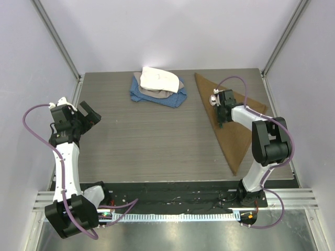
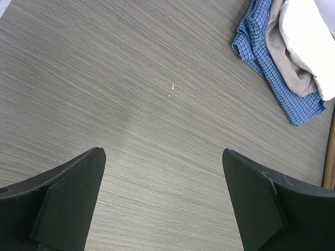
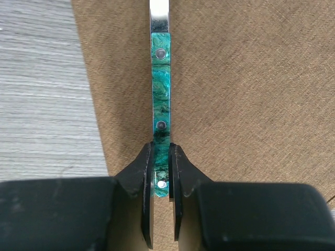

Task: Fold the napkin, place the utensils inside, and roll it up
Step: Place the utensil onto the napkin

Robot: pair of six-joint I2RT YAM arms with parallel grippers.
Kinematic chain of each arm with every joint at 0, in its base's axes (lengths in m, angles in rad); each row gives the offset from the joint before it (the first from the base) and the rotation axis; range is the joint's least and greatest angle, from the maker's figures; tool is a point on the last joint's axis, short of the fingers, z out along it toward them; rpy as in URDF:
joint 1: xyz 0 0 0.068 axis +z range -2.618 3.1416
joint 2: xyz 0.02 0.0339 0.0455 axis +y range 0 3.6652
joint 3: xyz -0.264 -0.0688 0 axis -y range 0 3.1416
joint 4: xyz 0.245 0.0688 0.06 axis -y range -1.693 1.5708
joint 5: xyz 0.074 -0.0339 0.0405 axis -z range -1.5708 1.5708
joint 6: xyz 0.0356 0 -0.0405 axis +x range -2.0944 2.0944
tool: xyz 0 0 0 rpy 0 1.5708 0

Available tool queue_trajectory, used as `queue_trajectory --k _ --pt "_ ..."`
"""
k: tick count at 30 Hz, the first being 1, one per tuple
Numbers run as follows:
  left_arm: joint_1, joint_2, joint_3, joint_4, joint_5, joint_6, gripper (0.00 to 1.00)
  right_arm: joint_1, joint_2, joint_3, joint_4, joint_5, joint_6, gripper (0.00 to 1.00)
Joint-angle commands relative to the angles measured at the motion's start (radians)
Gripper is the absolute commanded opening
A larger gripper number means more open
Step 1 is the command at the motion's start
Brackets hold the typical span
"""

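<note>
My right gripper opens now, since the spoon's green handle runs close over the flat napkin, inside its edge, so the spoon would end on it.
The tan-brown napkin [image 1: 238, 141] lies folded into a triangle on the right side of the table; its weave fills the right wrist view [image 3: 251, 94]. My right gripper [image 1: 221, 122] hangs over it, shut [image 3: 162, 148] on the end of the spoon's green handle [image 3: 160, 89]. The handle runs straight away from the jaws, close over the cloth near its left edge. The bowl is cut off at the top of that view. My left gripper [image 1: 89, 114] is far left, open [image 2: 163, 152] over bare table, holding nothing.
A pile of cloths sits at the back middle: a white cloth [image 1: 159, 78] on a beige one [image 2: 285, 60] and a blue checked one [image 1: 157, 98]. Grey wood-grain table [image 1: 152, 136] stretches between the arms. White walls enclose three sides.
</note>
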Motion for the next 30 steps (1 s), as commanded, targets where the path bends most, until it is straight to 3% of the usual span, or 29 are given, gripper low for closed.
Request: queue_trajectory --k 1,13,17,21,25,30 --pt "0.002 0.002 -0.002 0.033 0.023 0.001 1.0 -0.012 0.009 0.047 0.012 -0.03 -0.022 0.01" --pt "-0.001 -0.001 -0.003 0.037 0.024 -0.002 1.0 -0.013 0.05 0.084 -0.052 0.045 -0.021 0.02" --pt "-0.003 0.001 -0.003 0.036 0.027 -0.003 1.0 -0.015 0.029 0.106 -0.08 0.053 -0.013 0.29" --pt "-0.003 0.002 -0.005 0.036 0.027 -0.003 1.0 -0.012 -0.007 0.139 -0.098 0.024 0.001 0.47" --pt "-0.003 0.007 -0.005 0.036 0.029 -0.005 1.0 -0.012 -0.011 0.233 -0.092 -0.005 0.013 0.52" --pt "-0.004 0.017 -0.008 0.042 0.04 -0.01 1.0 -0.007 0.123 0.412 -0.078 -0.031 0.028 0.52"
